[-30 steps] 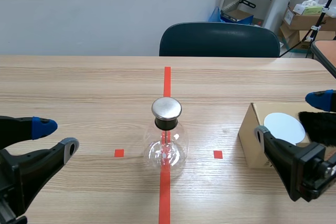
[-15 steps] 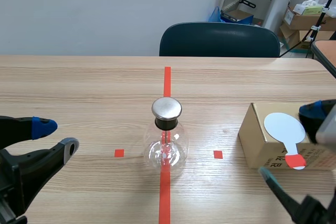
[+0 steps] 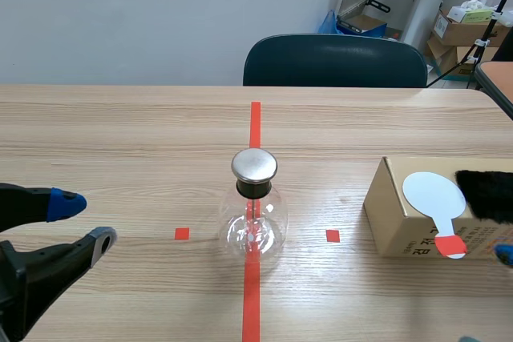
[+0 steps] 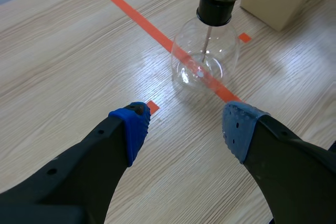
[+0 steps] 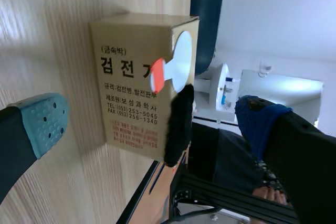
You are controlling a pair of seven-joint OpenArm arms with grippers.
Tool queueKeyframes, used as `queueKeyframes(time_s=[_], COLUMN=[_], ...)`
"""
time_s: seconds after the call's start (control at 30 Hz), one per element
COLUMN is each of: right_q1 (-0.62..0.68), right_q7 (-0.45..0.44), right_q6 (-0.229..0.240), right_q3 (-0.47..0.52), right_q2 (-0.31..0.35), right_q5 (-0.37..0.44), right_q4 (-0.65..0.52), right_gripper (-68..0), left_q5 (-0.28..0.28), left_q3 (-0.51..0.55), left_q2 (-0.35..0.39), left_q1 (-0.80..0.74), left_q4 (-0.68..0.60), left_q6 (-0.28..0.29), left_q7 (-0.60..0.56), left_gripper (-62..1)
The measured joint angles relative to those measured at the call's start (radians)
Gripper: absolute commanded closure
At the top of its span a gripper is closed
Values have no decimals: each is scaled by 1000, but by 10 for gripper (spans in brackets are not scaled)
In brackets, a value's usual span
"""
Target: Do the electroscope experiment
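The white disc should come close to the electroscope's metal cap (image 3: 254,165), so the robot's right gripper needs to pick up the paddle next by its red handle (image 3: 450,246).
The electroscope, a round glass flask (image 3: 255,226) with a metal cap (image 3: 255,166), stands on the red centre line. In the left wrist view the flask (image 4: 206,61) is ahead of my left gripper (image 4: 185,129), which is open and empty; this left gripper (image 3: 82,222) hangs low at the scene's left. A white disc paddle (image 3: 434,195) with a red handle and a black fur piece (image 3: 485,195) lie on a cardboard box (image 3: 401,226). My right gripper (image 5: 152,121) is open, turned sideways, facing the box (image 5: 131,93), paddle (image 5: 181,61) and fur (image 5: 178,124) without touching them.
A dark chair (image 3: 335,60) stands behind the table's far edge. Boxes and equipment fill the back right corner (image 3: 465,26). In the scene view only the right gripper's fingertips (image 3: 505,255) show, one at the right edge beside the box, the other at the bottom edge.
The right arm has pulled back from over the box toward the lower right, almost leaving the scene view and uncovering paddle and fur. The left gripper has sunk slightly.
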State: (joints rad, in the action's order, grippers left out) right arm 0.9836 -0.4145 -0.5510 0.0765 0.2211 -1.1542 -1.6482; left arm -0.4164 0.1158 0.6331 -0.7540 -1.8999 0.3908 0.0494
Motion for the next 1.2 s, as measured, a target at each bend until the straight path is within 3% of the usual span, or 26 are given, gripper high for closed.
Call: queueKeyframes(time_s=[0.1, 0.17, 0.3, 0.4, 0.47, 0.7, 0.87, 1.2], right_q1=[-81, -134, -222, -269, -297, -351, -369, -370], right_q7=[57, 91, 182, 234, 254, 266, 266, 267], right_q6=[-138, -190, -179, -174, -174, -174, -174, -174], right_q3=[-14, -32, -84, -113, -130, -180, -179, -179], right_q2=[3, 4, 4, 4, 4, 4, 4, 7], right_q5=[-21, -41, -81, -80, -80, -80, -80, -80], right_q4=[129, 192, 261, 283, 292, 293, 293, 293], right_gripper=[-679, -679, -679, -679, -679, -679, -679, -679], left_q5=[-19, -22, -18, 26, 62, 108, 157, 151], left_q3=[0, -4, -55, -106, -135, -169, -199, -204], left_q2=[68, 120, 232, 299, 336, 439, 467, 464], left_q1=[-25, -52, -99, -119, -119, -117, -116, -113], left_q4=[0, 0, 0, 0, 0, 0, 0, 0], left_q6=[46, 84, 122, 134, 134, 134, 129, 53], left_q7=[-43, -81, -164, -196, -206, -287, -338, -352], left_gripper=[-333, -333, -333, -333, -333, -333, -332, -332])
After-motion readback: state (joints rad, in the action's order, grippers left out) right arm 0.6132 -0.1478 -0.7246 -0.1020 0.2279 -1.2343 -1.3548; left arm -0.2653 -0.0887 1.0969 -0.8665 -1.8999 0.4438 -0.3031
